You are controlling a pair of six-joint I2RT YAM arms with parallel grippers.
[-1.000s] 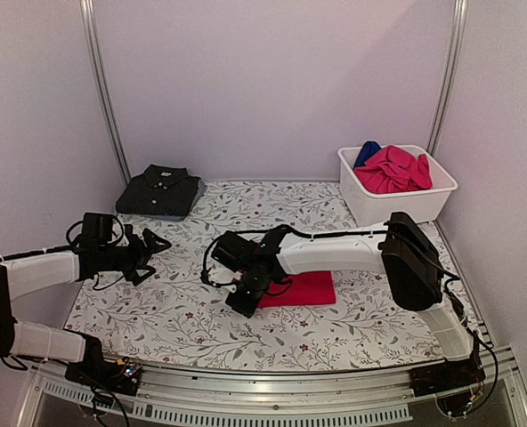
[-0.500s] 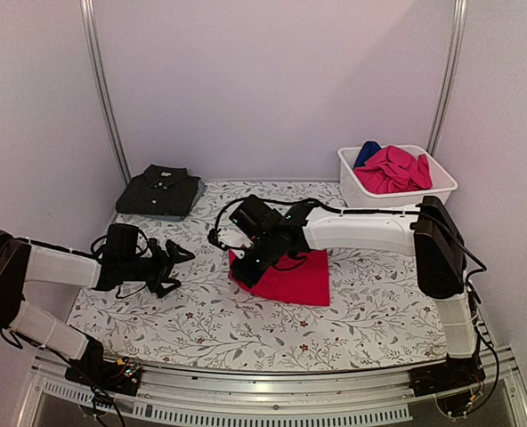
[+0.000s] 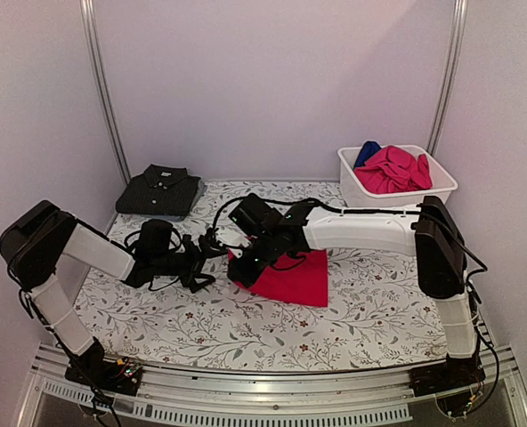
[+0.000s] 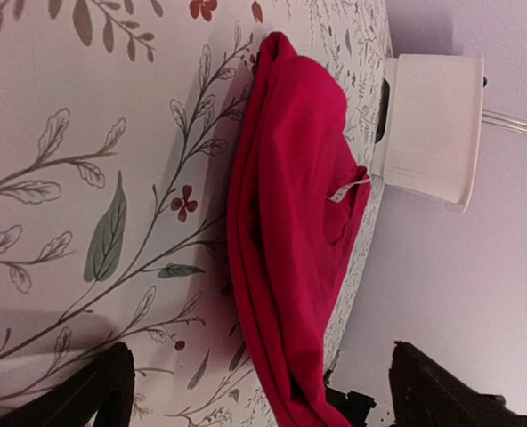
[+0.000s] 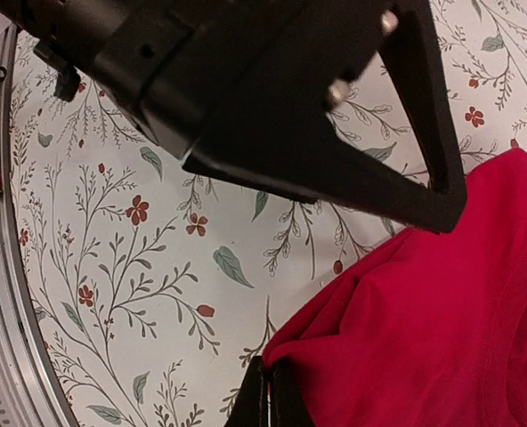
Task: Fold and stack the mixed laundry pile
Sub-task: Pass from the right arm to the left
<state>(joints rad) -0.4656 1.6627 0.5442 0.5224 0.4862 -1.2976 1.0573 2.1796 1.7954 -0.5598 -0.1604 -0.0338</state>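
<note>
My left gripper will next grab the side edge of the red tee that my right gripper holds, with its layers together, to stack the tee on the charcoal button-up shirt [image 3: 159, 191].
The red tee [image 3: 292, 277] lies folded on the floral cloth at mid-table. My right gripper [image 3: 244, 267] is shut on its left edge; in the right wrist view the fingertips [image 5: 268, 402] pinch the raised fold of the red tee [image 5: 441, 329]. My left gripper [image 3: 212, 262] stands open just left of that edge. In the left wrist view the red tee [image 4: 290, 231] hangs between its wide-spread fingers [image 4: 99, 391]. The charcoal button-up shirt [image 3: 159, 191] lies folded at the back left. Magenta-pink [image 3: 395, 169] and blue [image 3: 367, 153] garments sit in the tub.
The white tub [image 3: 397, 203] stands at the back right corner, and it also shows in the left wrist view as the tub [image 4: 428, 129]. The floral cloth [image 3: 201, 320] covers the table. In the right wrist view the left gripper's black body [image 5: 272, 98] hangs close overhead.
My left gripper has swung right across the cloth up to the tee's left edge. My right gripper has carried that edge up and back, the tee still folded, then held.
</note>
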